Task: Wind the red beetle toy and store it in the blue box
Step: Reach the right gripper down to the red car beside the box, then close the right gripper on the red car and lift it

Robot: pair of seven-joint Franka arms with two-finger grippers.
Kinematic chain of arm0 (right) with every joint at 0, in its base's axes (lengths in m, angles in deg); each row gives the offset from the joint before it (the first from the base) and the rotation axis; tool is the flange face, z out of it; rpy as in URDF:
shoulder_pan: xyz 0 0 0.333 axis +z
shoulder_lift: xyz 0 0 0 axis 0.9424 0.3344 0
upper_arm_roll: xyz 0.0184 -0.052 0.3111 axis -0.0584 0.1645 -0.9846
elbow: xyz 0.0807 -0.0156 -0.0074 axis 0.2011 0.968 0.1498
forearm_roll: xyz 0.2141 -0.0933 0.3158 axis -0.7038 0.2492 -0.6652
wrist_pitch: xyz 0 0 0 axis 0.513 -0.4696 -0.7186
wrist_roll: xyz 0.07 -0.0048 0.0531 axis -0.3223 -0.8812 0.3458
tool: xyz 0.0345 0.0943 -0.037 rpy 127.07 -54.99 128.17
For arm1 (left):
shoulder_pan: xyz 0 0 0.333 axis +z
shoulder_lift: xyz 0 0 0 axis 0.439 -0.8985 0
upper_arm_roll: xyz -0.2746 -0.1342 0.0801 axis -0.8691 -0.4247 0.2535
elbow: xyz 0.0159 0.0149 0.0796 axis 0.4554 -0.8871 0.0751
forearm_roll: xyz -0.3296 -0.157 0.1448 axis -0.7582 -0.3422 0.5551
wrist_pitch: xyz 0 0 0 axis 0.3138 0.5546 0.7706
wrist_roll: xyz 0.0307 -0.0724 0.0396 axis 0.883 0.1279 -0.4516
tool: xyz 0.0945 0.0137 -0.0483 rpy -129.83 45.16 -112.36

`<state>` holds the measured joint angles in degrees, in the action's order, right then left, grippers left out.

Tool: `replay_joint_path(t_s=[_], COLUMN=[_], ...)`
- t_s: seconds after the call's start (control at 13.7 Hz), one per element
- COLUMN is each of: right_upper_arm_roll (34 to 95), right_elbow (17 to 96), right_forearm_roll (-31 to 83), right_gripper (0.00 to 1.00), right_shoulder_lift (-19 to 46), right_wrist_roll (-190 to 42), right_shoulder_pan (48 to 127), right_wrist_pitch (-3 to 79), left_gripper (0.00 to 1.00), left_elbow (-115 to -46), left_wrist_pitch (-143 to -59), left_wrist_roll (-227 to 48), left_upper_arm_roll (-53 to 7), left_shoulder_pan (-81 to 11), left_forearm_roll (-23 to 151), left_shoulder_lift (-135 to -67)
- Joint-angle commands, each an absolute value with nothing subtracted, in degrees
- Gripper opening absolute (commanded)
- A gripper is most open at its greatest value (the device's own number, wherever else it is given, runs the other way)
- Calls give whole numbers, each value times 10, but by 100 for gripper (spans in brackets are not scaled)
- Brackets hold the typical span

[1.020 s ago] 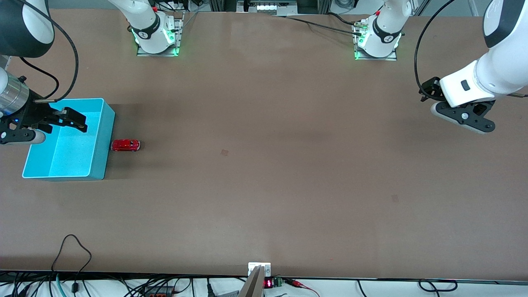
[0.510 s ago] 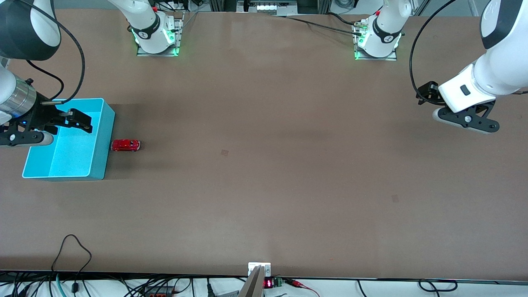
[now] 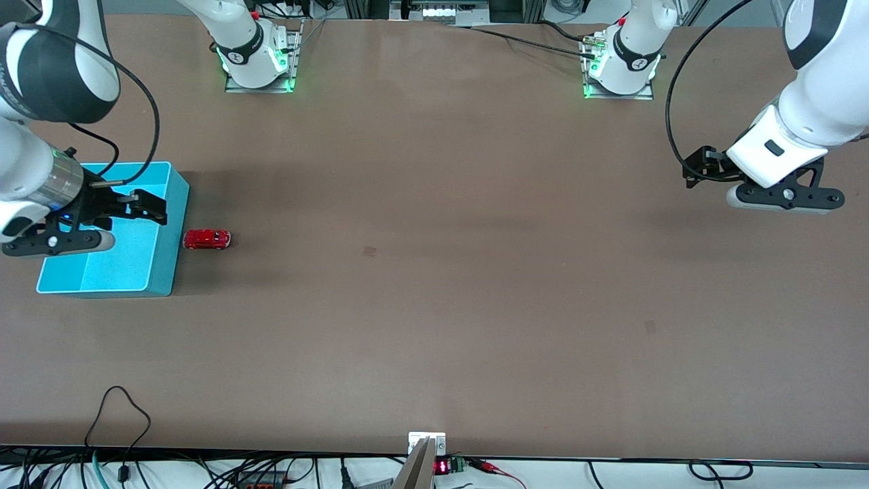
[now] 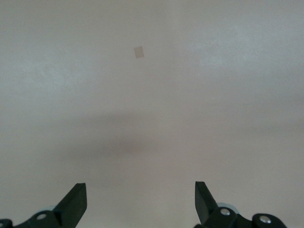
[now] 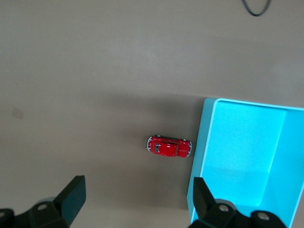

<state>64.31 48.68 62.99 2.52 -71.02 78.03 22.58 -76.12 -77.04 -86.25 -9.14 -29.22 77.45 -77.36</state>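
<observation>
The right gripper should next pick up the red beetle toy by its two long sides, so that the toy can be stored in the blue box (image 3: 174,248) (image 5: 242,142).
The red beetle toy (image 3: 207,239) (image 5: 169,147) stands on the brown table right beside the blue box (image 3: 174,248) (image 5: 242,142), on the side toward the left arm's end. The box is open-topped and nothing shows inside it. My right gripper (image 3: 151,208) (image 5: 137,185) hangs open over the box's edge nearest the toy, with nothing between its fingers. My left gripper (image 3: 691,170) (image 4: 138,190) hovers open and holds nothing, over bare table at the left arm's end, far from toy and box.
Both arm bases (image 3: 258,61) (image 3: 621,68) stand at the table's edge farthest from the front camera. Cables (image 3: 122,414) and a small clamp (image 3: 426,448) lie along the nearest edge. A faint square mark (image 3: 369,251) (image 4: 138,52) shows mid-table.
My right gripper has slid across the box toward the toy. My left arm has drawn slightly inward and turned. The toy and box have not moved.
</observation>
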Motion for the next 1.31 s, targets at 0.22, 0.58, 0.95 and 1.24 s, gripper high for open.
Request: replay_joint_path(t_s=[0.22,0.58,0.95,1.24], right_upper_arm_roll=[643,643,643,643], right_elbow=[580,656,718,817], right_forearm_roll=[620,627,652,658], right_gripper=[100,100,100,100], right_shoulder_lift=[40,71,102,102], right_wrist_roll=[-494,-194,-31,40], right_shoulder_pan=[778,740,730,730], right_wrist_pitch=[310,374,486,618], left_gripper=[100,100,100,100], left_elbow=[-772,-770,-769,-768], left_wrist_pitch=[-765,-746,-746,-745], left_wrist_roll=[-873,-874,-875,-875], left_upper_arm_roll=[-74,-74,-75,-75], left_shoulder_pan=[-309,-305,-306,-306], left_forearm_roll=[765,765,764,763], left_shoulder_lift=[-761,-762,-762,-763])
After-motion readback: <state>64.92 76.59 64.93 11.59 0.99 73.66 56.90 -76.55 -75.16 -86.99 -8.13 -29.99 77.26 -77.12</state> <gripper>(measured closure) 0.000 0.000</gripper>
